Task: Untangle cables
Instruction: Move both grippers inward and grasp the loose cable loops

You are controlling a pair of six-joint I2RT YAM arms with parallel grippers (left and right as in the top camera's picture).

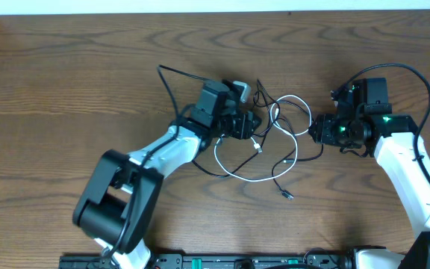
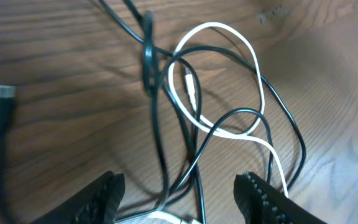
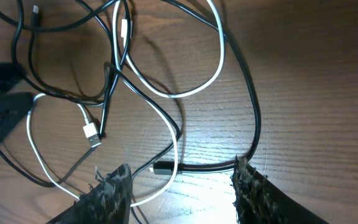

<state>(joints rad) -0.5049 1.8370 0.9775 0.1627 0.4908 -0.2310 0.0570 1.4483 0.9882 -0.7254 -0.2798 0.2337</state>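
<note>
The black cable is next for my left gripper to grab, by the part between its fingers, leaving the white cable's loop free to pull the cables apart.
A white cable (image 1: 235,174) and a black cable (image 1: 172,75) lie tangled on the wooden table between my two arms. My left gripper (image 1: 249,125) is open at the left side of the tangle. In the left wrist view its fingers (image 2: 179,186) straddle black strands and a white strand without closing; the white loop (image 2: 253,68) and the black cable (image 2: 153,68) cross ahead. My right gripper (image 1: 317,129) is open at the tangle's right side. In the right wrist view its fingers (image 3: 180,177) flank a black plug (image 3: 164,167); the white cable (image 3: 217,62) and its plug (image 3: 91,134) lie beyond.
A loose black plug end (image 1: 287,195) lies toward the front of the table. A black plug with a metal tip (image 2: 2,93) shows at the left of the left wrist view. The table's back edge (image 1: 215,15) meets a white wall.
</note>
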